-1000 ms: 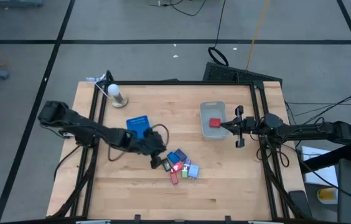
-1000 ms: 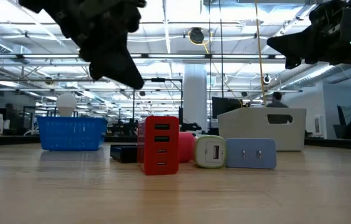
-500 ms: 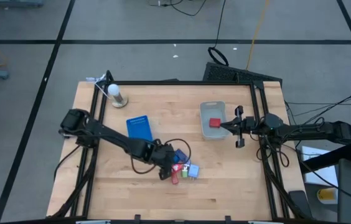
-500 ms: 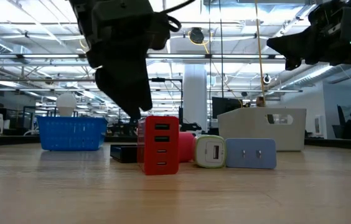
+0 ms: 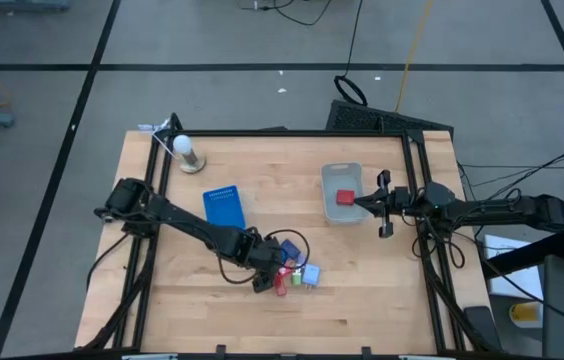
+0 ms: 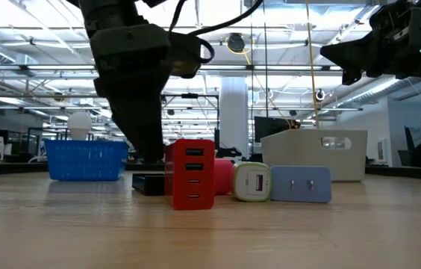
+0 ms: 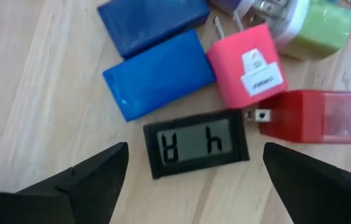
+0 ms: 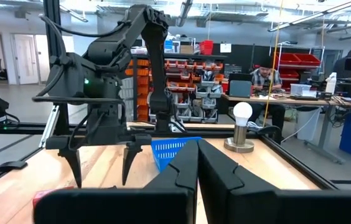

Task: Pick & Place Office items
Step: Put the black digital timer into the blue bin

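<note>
The black display piece goes in the blue tray (image 5: 224, 206) next; my left gripper should grab its short ends.
The office items lie in a small heap (image 5: 295, 270) on the wooden table, just on the near side of its middle. The left wrist view shows a black display piece (image 7: 197, 144), two blue blocks (image 7: 160, 73), a pink plug (image 7: 247, 70) and a red plug (image 7: 318, 115), all flat on the wood. My left gripper (image 7: 194, 152) is open, pointing down, with a finger on either side of the black display piece and apart from it. It sits at the heap's left end (image 5: 267, 276). My right gripper (image 5: 365, 203) is shut and hovers at the grey bin's (image 5: 342, 180) right rim.
A red piece (image 5: 344, 197) lies in the grey bin. The blue tray (image 5: 224, 205) stands left of centre, and a bulb on a stand (image 5: 186, 152) at the far left corner. Black frame rails run along the table's left and right sides. Bare wood lies near the front edge.
My left gripper has moved toward the table's right and near edge and come down from above the table onto the heap's left end, beside the black display piece. The items have stayed where they were.
</note>
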